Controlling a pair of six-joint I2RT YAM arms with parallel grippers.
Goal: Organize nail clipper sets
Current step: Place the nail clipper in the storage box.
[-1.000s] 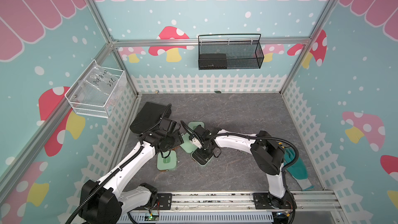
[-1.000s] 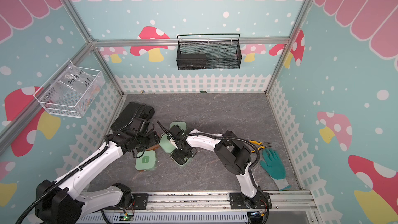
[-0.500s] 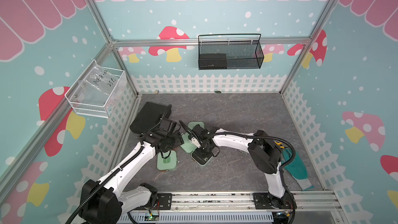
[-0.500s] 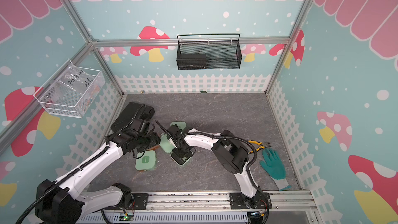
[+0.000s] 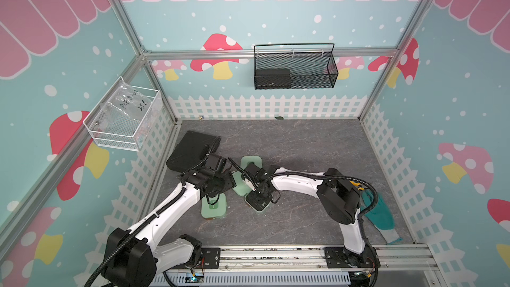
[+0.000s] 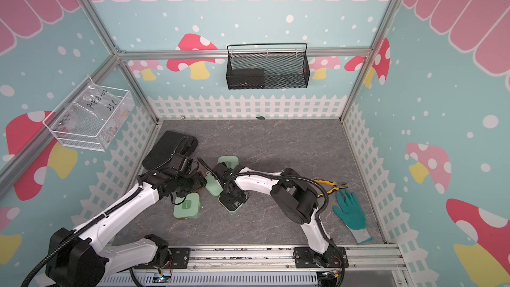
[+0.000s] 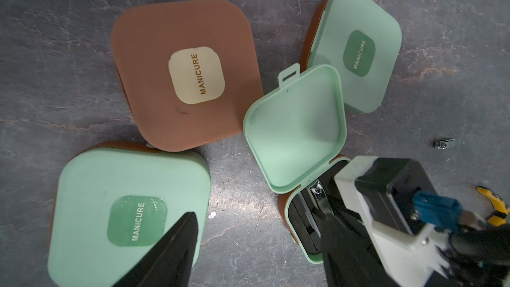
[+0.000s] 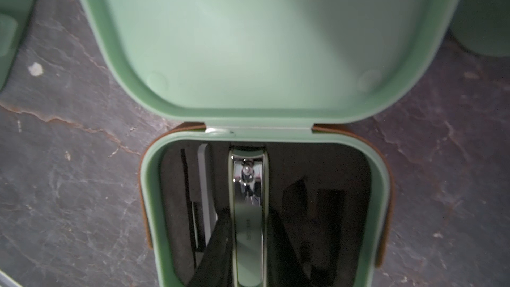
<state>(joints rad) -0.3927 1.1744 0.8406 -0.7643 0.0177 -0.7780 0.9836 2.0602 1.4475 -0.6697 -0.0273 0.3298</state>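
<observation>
The silver nail clipper (image 8: 248, 178) is lying lengthwise in its slot in the black insert, so my right gripper should open now.
Four nail clipper sets lie close together on the grey floor. One mint case (image 7: 300, 225) is open, with its lid (image 7: 295, 133) thrown back. My right gripper (image 8: 248, 216) reaches into its black insert, shut on a silver nail clipper (image 8: 248, 178) that lies in a slot. In both top views the right gripper (image 5: 259, 196) is over this open case (image 6: 231, 204). A brown case (image 7: 187, 73) and two closed mint cases (image 7: 129, 211) (image 7: 356, 51) lie around it. My left gripper (image 7: 259, 216) hangs open and empty above bare floor, between the nearer closed mint case (image 5: 214, 208) and the open one.
A small loose clipper (image 7: 443, 143) lies on the floor beyond the open case. A large black case (image 5: 190, 150) sits at the back left. A green glove (image 6: 350, 211) and yellow-handled pliers (image 6: 329, 184) lie at the right. A black mesh basket (image 5: 294, 70) and a clear bin (image 5: 124, 117) hang on the walls.
The right arm's elbow has shifted slightly. Both grippers and all the cases stay where they were.
</observation>
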